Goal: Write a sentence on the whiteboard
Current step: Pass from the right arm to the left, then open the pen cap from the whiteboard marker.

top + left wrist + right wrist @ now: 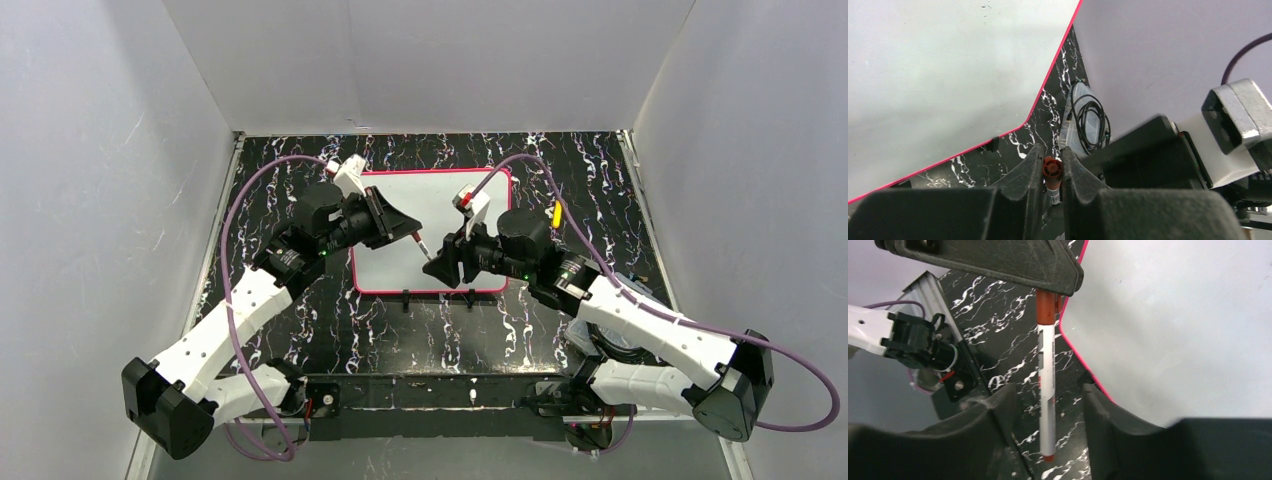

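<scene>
The pen needs to be uncapped to write, so my right gripper should next grab it by its white body [425,251] [1047,406], away from the pen's cap.
The whiteboard [420,195], glossy white with a thin pink-red frame, lies at the middle back of the black marbled table. No sentence shows on its visible surface [938,75] [1188,330]. My left gripper [413,236] [1052,156] is shut on the red-brown cap end of a white pen [1052,168] above the board's near half. The pen [421,246] [1046,370] reaches from the left gripper toward my right gripper [440,262] [1048,390]. The right gripper stands open, its fingers [1098,405] on either side of the pen barrel with a gap on both sides.
A yellow object [556,213] lies right of the board. A clear plastic box holding a black cable [1088,120] sits near the right arm. Black clip feet [406,297] stick out from the board's near edge. Grey walls [100,200] enclose the table on three sides.
</scene>
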Available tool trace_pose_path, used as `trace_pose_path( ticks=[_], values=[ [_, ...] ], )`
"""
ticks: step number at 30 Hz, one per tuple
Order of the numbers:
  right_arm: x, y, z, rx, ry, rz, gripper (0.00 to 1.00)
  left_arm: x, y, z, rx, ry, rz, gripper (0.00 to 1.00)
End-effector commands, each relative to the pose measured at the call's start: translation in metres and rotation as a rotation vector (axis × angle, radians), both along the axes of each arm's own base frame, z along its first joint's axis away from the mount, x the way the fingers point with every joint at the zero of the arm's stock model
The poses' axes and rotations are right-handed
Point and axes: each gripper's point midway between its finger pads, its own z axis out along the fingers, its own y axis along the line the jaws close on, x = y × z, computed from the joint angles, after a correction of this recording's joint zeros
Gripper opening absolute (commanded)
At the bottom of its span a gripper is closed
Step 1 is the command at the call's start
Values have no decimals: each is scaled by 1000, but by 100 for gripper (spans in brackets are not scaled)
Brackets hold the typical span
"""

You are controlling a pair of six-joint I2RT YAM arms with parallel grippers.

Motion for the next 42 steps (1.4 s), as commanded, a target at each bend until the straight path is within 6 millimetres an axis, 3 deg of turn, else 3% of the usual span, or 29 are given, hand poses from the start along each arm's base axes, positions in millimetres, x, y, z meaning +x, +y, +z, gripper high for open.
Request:
trace_pose_path(
  ticks=[1, 4, 12, 17, 29, 39, 42],
  values=[
    [3, -1, 49, 150, -58, -46, 72, -4, 1, 28, -118, -3, -7, 0],
    [-3, 1, 59, 221, -65, -29, 75, -4, 5, 38, -178, 10, 8, 0],
    [-14, 14, 77, 348, -25, 42, 61, -3, 16, 50, -276, 29, 19, 0],
    [-13, 19, 70, 367, 7, 39, 60, -6, 19, 53, -295, 32, 24, 0],
    [-20, 30, 64, 381, 34, 71, 1, -4, 28, 57, -312, 30, 37, 0],
    [-20, 25, 49, 300, 24, 57, 1, 15, 48, 58, -302, 20, 96, 0],
    [-22, 22, 33, 199, 27, 41, 1, 25, 61, 59, -279, 4, 130, 0]
  ],
)
